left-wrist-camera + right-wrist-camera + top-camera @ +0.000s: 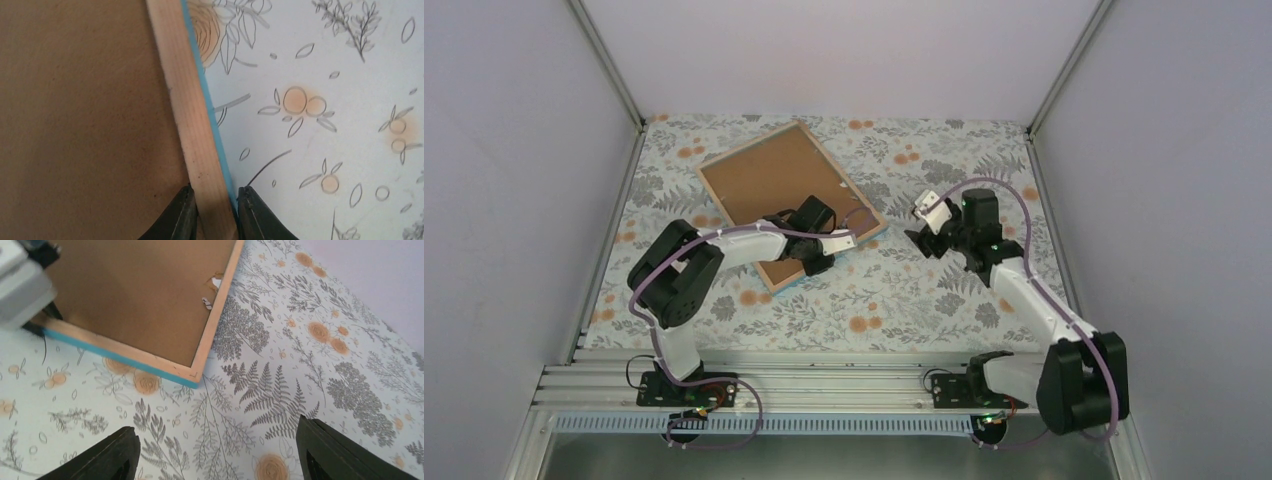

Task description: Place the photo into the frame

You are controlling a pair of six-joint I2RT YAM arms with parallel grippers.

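Note:
The right gripper grabs the frame by its near bare corner (881, 225) next, which leaves the brown backing board (769, 180) free to keep the photo in.
The frame (844, 177) lies face down and turned at an angle on the flowered table, with its light wood back up and a turquoise strip showing along the edge. A brown backing board (769, 180) fills it. The photo is hidden. My left gripper (816, 262) is shut on the frame's near right rail. In the left wrist view the gripper (216, 205) has one finger on the board side and one on the turquoise side of the wood rail (192, 110). My right gripper (921, 232) hangs open above the table, right of the frame's corner (192, 374); nothing lies between its fingers (215, 450).
A flower-and-fern patterned cloth (904, 300) covers the table. Grey walls with metal posts close in the left, back and right. Small torn spots show white at the board's edge. The left arm's wrist (22, 285) shows in the right wrist view.

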